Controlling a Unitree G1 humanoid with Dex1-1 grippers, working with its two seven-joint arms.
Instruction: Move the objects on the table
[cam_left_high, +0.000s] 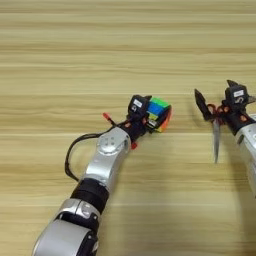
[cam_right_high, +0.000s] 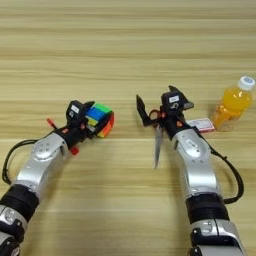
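The puzzle cube's lower edge is over the bare wood of the table and the cube would rest there, so it is time for my left gripper to open.
My left gripper is shut on the small multicoloured puzzle cube, holding it just above the table near the middle. A thin pen with a red end pokes out from behind that wrist, and most of it is hidden. My right gripper is open, its two black fingers spread wide on either side of the red handles of the scissors. The silver blades point toward me.
An orange drink bottle with a white cap stands to the right of the right arm. A small red and white card lies between it and the arm. Both forearms stretch across the near half of the table.
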